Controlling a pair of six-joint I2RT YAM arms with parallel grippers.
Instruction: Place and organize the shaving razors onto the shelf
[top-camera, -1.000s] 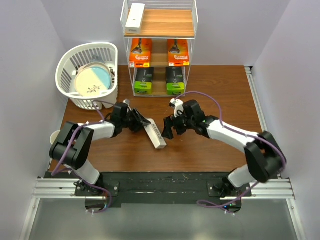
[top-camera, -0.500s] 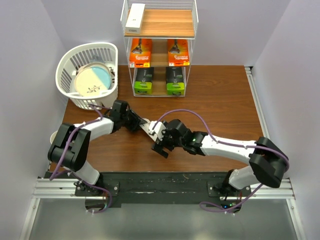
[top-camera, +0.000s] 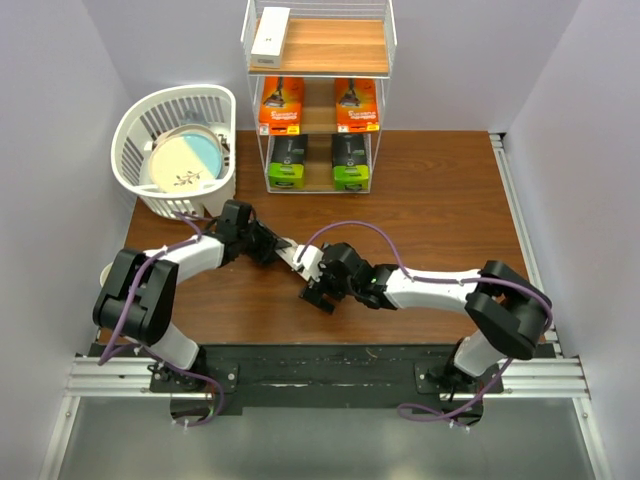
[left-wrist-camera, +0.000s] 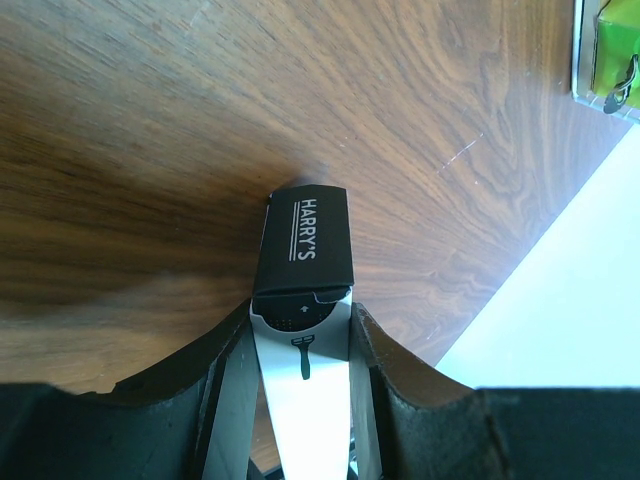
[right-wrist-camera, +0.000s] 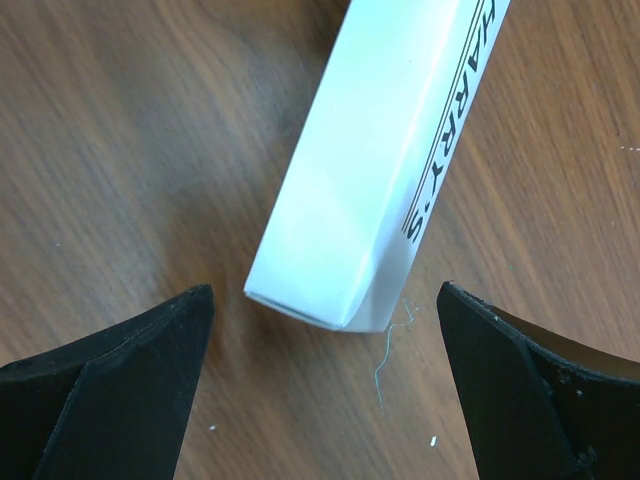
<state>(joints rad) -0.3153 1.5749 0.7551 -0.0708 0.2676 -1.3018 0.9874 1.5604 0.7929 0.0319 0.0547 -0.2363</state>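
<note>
My right gripper grips the HARRY'S box by its near end (top-camera: 309, 264) next, so the box's far end stays free to enter the shelf (top-camera: 340, 45) first.
The slim white HARRY'S box (top-camera: 298, 264) lies on the table between both grippers. My left gripper (top-camera: 274, 247) is shut on its far end; in the left wrist view the box (left-wrist-camera: 303, 240) sits between the fingers (left-wrist-camera: 395, 370). My right gripper (top-camera: 318, 290) is open and hovers over the box's near end (right-wrist-camera: 385, 160), with its fingers (right-wrist-camera: 120, 380) spread wide on either side and not touching. The shelf (top-camera: 340, 45) stands at the back. It holds a white box (top-camera: 270, 32) on top, two orange boxes (top-camera: 281, 104) (top-camera: 356, 104) in the middle, and two black-and-green packs (top-camera: 287, 162) (top-camera: 350, 162) at the bottom.
A white slatted basket (top-camera: 215, 105) with a plate (top-camera: 185, 162) stands at the back left. A mug (top-camera: 110, 272) sits at the table's left edge. White walls close in both sides. A green pack's corner (left-wrist-camera: 610, 40) shows in the left wrist view.
My right arm swung left and came down over the box's near end, gripper open. My left gripper kept its hold and shifted slightly left.
</note>
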